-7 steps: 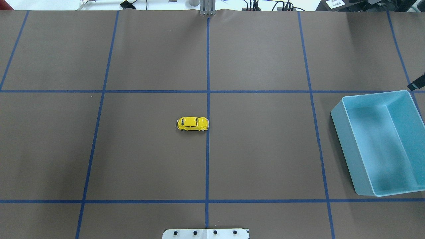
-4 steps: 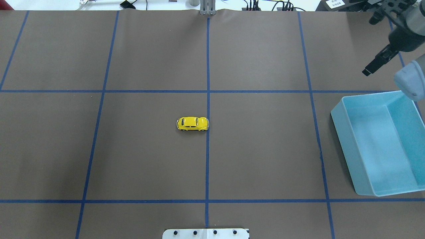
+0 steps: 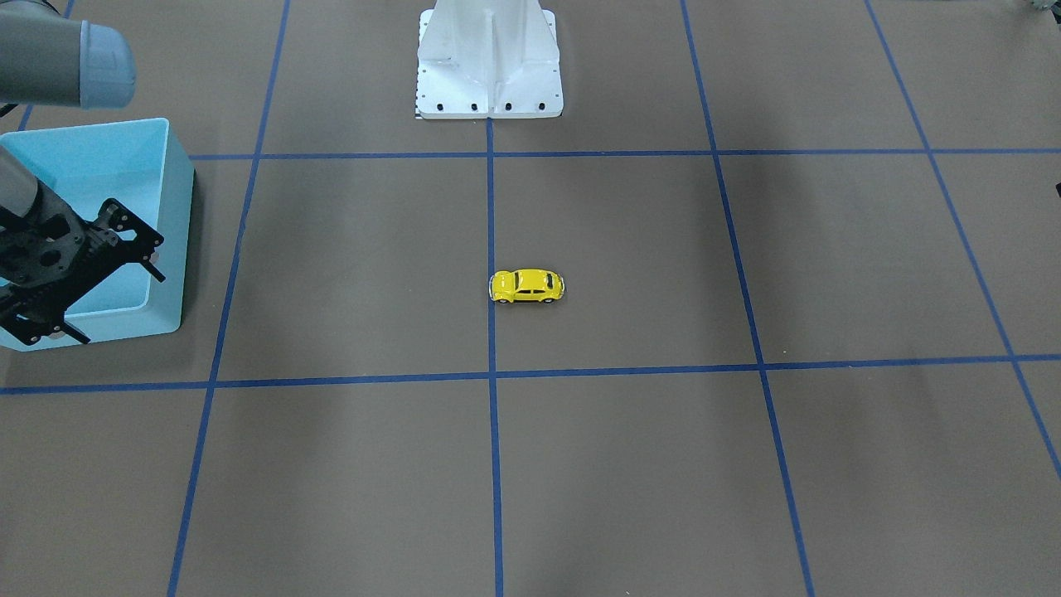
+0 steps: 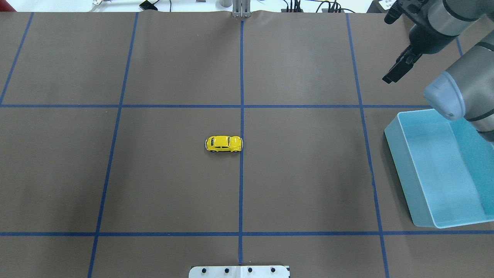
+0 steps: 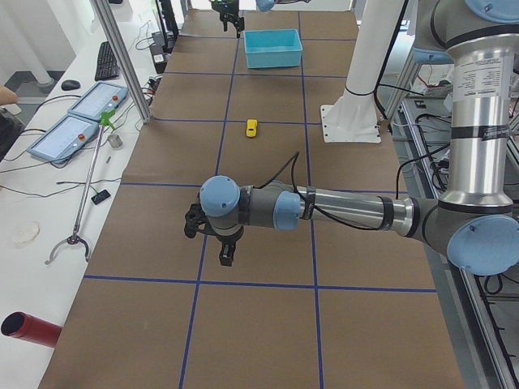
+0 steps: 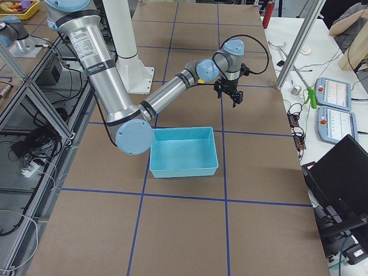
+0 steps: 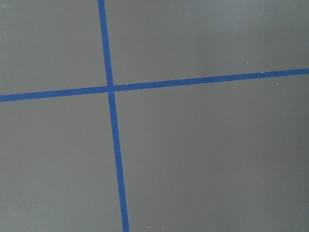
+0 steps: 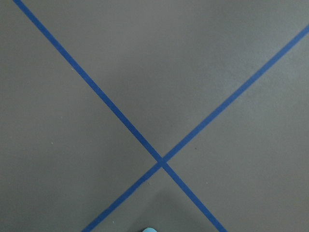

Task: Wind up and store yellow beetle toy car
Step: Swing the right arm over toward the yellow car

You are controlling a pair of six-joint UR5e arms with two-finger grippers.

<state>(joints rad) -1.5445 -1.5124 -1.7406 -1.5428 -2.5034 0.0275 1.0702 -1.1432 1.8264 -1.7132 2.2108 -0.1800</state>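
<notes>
The right gripper grabs the sides of the yellow beetle toy car (image 4: 224, 144) next, to wind up the car and store it.
The yellow beetle toy car (image 4: 224, 144) stands on its wheels at the table's middle, just left of the central blue tape line; it also shows in the front view (image 3: 527, 286) and the left view (image 5: 251, 127). The empty light blue bin (image 4: 401, 177) sits at the right edge. My right gripper (image 3: 116, 303) hangs open and empty above the table beyond the bin's far end, far from the car; one of its fingers (image 4: 395, 71) shows in the overhead view. My left gripper (image 5: 217, 243) hovers over the table's left end; I cannot tell whether it is open or shut.
The white robot base plate (image 3: 489, 58) stands at the near middle edge. Blue tape lines grid the brown table cover. Cables and small devices lie past the far edge (image 4: 297, 5). Tablets (image 5: 89, 113) lie on a side table.
My right arm has swung in from the right edge, its gripper moving left and farther out over the table. The car and the bin have not moved.
</notes>
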